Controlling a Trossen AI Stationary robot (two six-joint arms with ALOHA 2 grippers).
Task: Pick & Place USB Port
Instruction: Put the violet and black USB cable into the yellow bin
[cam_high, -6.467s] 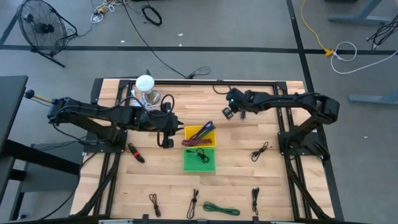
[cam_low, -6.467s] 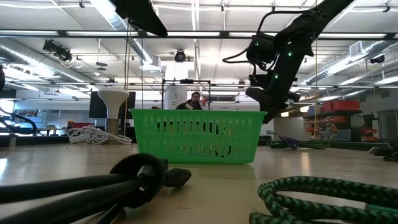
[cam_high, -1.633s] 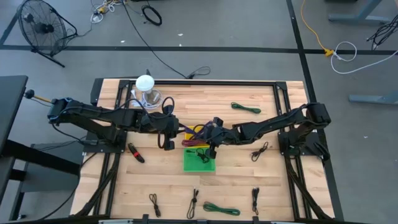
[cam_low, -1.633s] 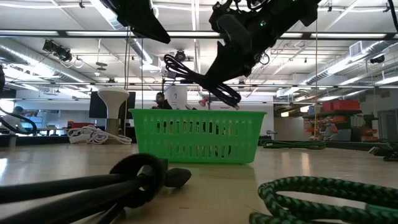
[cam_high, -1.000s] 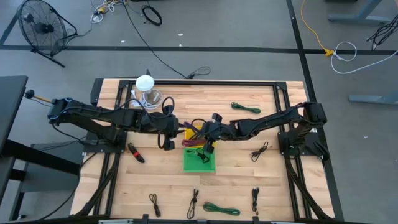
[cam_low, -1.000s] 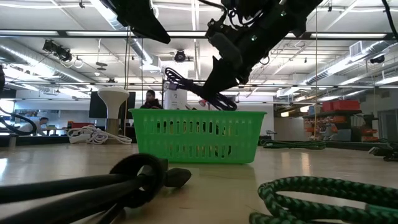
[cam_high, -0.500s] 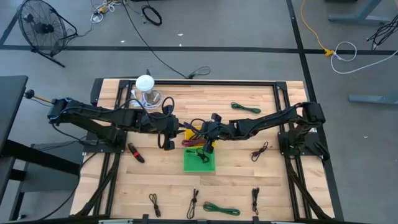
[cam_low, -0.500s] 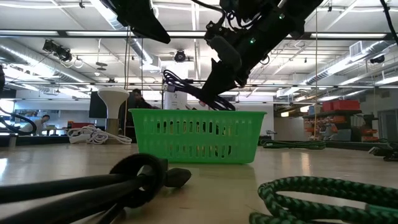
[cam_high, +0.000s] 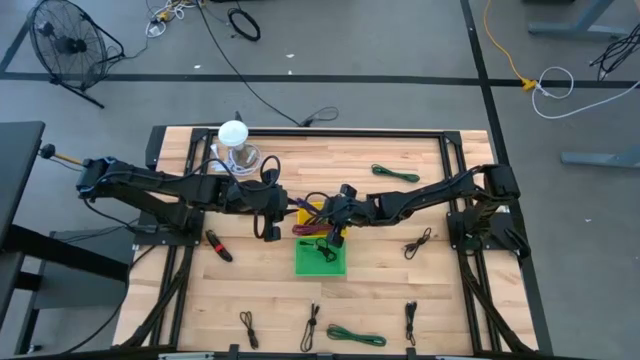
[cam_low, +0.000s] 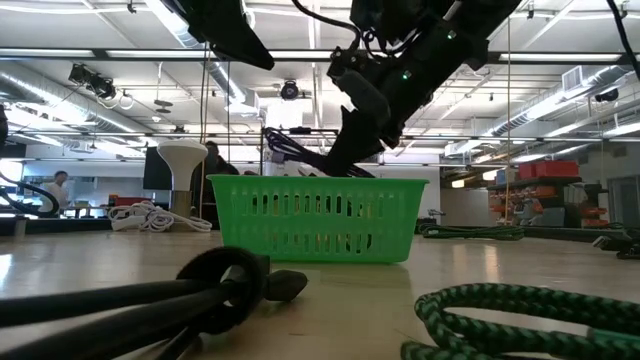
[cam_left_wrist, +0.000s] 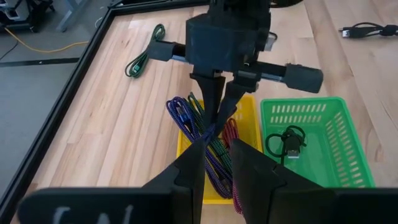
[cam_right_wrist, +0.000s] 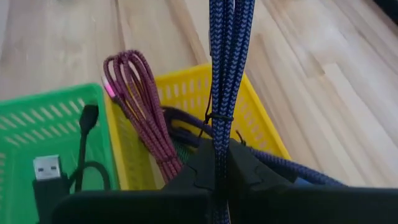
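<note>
My right gripper opens now, since the blue cable's tied middle (cam_right_wrist: 220, 117) and the fingers are inside the yellow basket's rim (cam_right_wrist: 252, 102), so the cable would settle there.
A yellow basket (cam_high: 342, 229) with a green basket (cam_high: 320, 262) on its near side stands mid-table. The yellow one holds a maroon cable (cam_right_wrist: 140, 106) and a green cable (cam_left_wrist: 214, 149). A black USB cable (cam_left_wrist: 289, 140) lies in the green one. My right gripper (cam_high: 328, 226) hangs over the yellow basket, shut on a coiled blue braided cable (cam_left_wrist: 183, 118). My left gripper (cam_high: 268, 230) hovers just left of the baskets, open, with nothing between its fingers (cam_left_wrist: 189, 171). My right gripper pinches the blue cable bundle (cam_right_wrist: 219, 134) between its two fingers, and the strands run straight ahead along them. The fingers slant down from the table's right side. The bundle is tilted over the yellow basket (cam_left_wrist: 181, 149); whether its lower end rests inside I cannot tell.
Loose cables lie around: a green one (cam_high: 395, 174) at the far right, a black one (cam_high: 418, 243) to the right, and several along the near edge (cam_high: 312, 328). A red-and-black tool (cam_high: 218, 246) and a white-topped jar (cam_high: 233, 145) are on the left.
My right gripper, still shut on the blue cable, has lowered a little over the yellow basket; in the low view the bundle still shows above the green basket's rim.
</note>
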